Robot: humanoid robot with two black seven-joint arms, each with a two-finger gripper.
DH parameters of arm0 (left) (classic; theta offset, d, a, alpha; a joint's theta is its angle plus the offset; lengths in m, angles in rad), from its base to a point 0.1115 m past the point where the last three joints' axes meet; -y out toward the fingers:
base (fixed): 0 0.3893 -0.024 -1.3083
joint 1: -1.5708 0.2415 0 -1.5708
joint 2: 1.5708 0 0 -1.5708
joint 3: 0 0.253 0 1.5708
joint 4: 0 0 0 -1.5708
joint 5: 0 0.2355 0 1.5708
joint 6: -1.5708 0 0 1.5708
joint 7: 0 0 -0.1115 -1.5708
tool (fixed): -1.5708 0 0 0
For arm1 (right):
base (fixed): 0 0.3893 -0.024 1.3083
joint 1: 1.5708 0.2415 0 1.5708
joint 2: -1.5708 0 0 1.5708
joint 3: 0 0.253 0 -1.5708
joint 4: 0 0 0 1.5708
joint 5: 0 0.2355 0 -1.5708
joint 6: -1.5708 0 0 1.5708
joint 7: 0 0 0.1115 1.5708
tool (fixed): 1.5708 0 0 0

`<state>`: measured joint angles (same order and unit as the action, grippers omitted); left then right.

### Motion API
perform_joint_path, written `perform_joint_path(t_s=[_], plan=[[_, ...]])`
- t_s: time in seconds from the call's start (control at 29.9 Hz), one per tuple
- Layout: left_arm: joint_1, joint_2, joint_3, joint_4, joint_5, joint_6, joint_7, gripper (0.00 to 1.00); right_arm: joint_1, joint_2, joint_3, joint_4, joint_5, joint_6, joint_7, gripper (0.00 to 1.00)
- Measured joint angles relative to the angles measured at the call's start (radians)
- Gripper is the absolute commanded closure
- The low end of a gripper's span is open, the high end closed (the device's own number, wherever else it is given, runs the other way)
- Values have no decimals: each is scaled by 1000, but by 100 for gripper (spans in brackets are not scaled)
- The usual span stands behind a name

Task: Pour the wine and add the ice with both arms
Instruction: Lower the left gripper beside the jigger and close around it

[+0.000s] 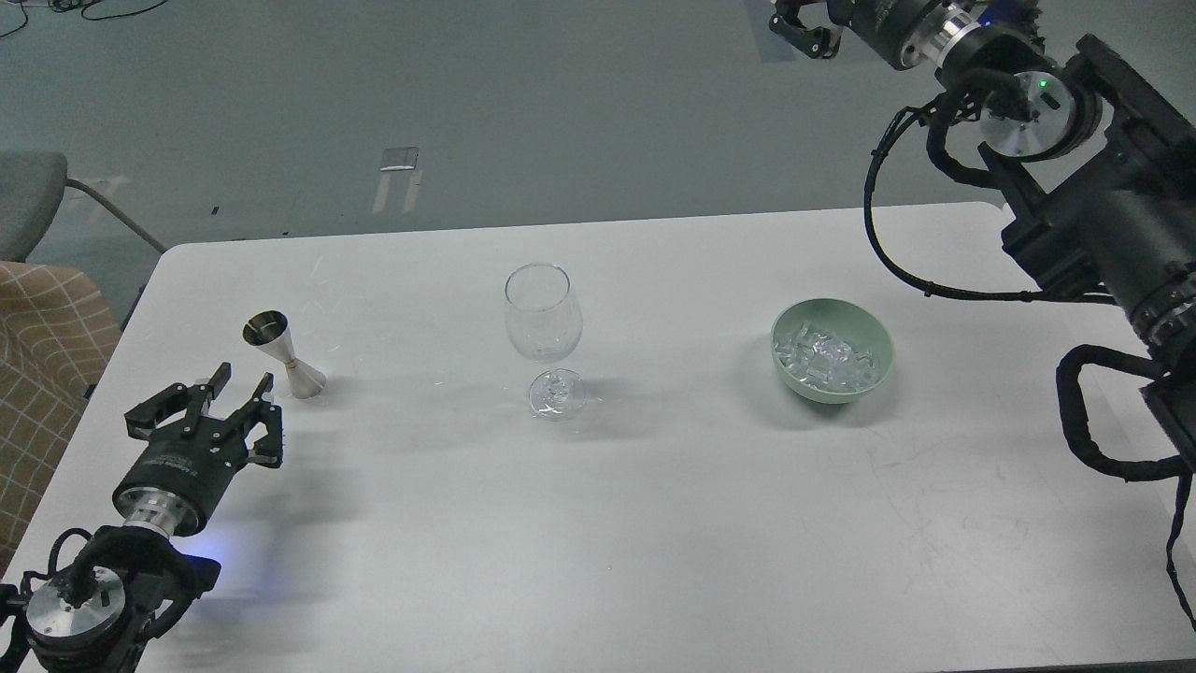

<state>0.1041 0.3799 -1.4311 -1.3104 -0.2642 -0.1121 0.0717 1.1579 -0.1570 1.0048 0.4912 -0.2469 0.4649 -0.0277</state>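
I will next take hold of the steel jigger by its narrow middle (291,361) with my left gripper, to pour wine into the glass (544,318).
A clear stemmed wine glass (544,318) stands upright mid-table; I cannot make out any wine in it. A small steel jigger (283,355) stands upright at the left. My left gripper (245,383) is open and empty, low over the table just near-left of the jigger, not touching it. A pale green bowl (874,329) at the right holds several clear ice cubes (827,357). My right gripper (802,28) is high at the top edge, far behind the bowl, partly cut off.
The white table (598,523) has its back edge behind the glass. A grey chair (23,201) and a tan checked cushion (42,346) stand beyond the table's left edge. The right arm's bulky links and cables (1093,234) hang over the right end of the table.
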Motion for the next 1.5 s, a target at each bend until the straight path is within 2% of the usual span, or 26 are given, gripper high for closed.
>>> perform_joint_path(t_s=[0.6, 0.73, 0.9, 1.5], plan=[[-134, -56, 18, 187, 7, 0, 2, 55, -5, -1, -1, -11, -3, -35, -1, 0], [-167, -70, 18, 235, 8, 0, 15, 55, -5, -5, -1, -11, -2, -37, -1, 0], [-183, -88, 18, 248, 10, 0, 29, 55, -7, -5, -1, -20, -2, -44, -3, 0], [-274, -121, 18, 342, 11, -2, 31, 55, 0, -7, 0, -27, -2, -45, -6, 0]])
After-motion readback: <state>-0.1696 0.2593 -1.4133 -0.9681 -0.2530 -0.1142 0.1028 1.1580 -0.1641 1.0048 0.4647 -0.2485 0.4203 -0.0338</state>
